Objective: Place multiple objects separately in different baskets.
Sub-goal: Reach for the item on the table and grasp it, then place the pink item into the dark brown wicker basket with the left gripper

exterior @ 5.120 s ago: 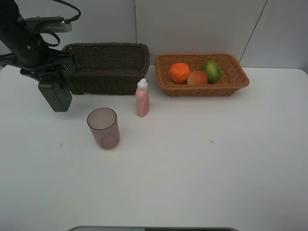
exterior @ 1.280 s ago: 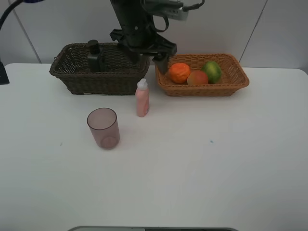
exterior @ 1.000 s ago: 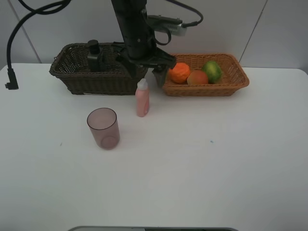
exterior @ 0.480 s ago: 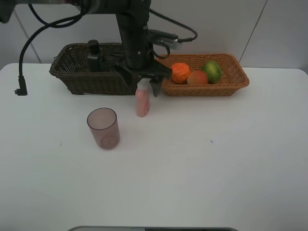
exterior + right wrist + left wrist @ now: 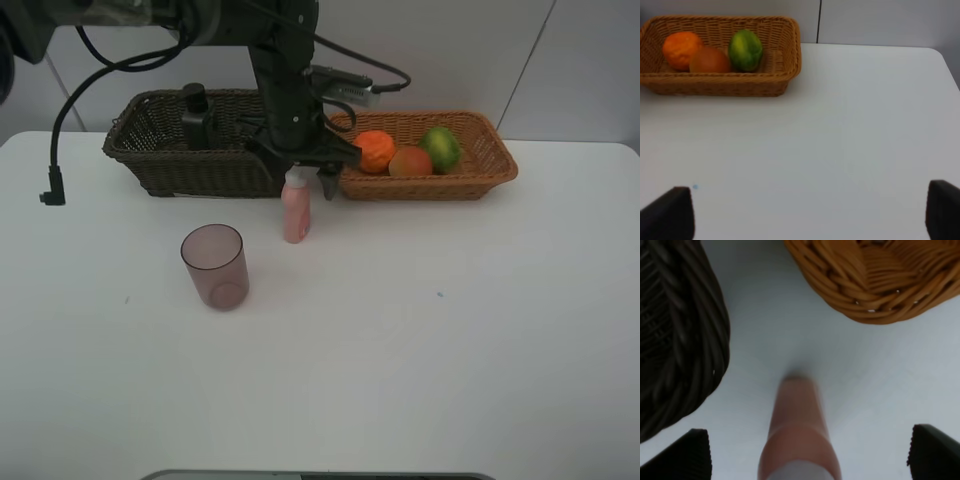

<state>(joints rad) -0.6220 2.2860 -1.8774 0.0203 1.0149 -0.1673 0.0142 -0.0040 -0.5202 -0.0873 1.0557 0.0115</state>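
Note:
The small pink bottle should go in the dark brown basket, so my left gripper should next grab it by the end with the white cap (image 5: 296,177) (image 5: 800,471).
The small pink white-capped bottle (image 5: 295,215) stands upright on the table in front of the gap between the two baskets. My left gripper (image 5: 298,183) hangs open right over it, one finger on each side of the cap. In the left wrist view the bottle (image 5: 797,435) sits between the open fingertips (image 5: 682,457). The dark green pump bottle (image 5: 195,115) stands in the dark brown basket (image 5: 160,165). The wrinkled orange (image 5: 374,150), red-orange fruit (image 5: 410,161) and green citrus (image 5: 441,146) lie in the light basket (image 5: 495,165). The purplish cup (image 5: 213,265) stands on the table. My right gripper (image 5: 805,215) is open and empty.
A black cable (image 5: 55,170) hangs from the left arm over the table's left side. The white table (image 5: 420,340) runs wide in front of the baskets. A wall stands close behind both baskets.
My left gripper has come down and toward the front from above the baskets' gap. It now straddles the pink bottle's cap. The dark green pump bottle has gone from my left gripper into the dark brown basket; the other objects have not moved.

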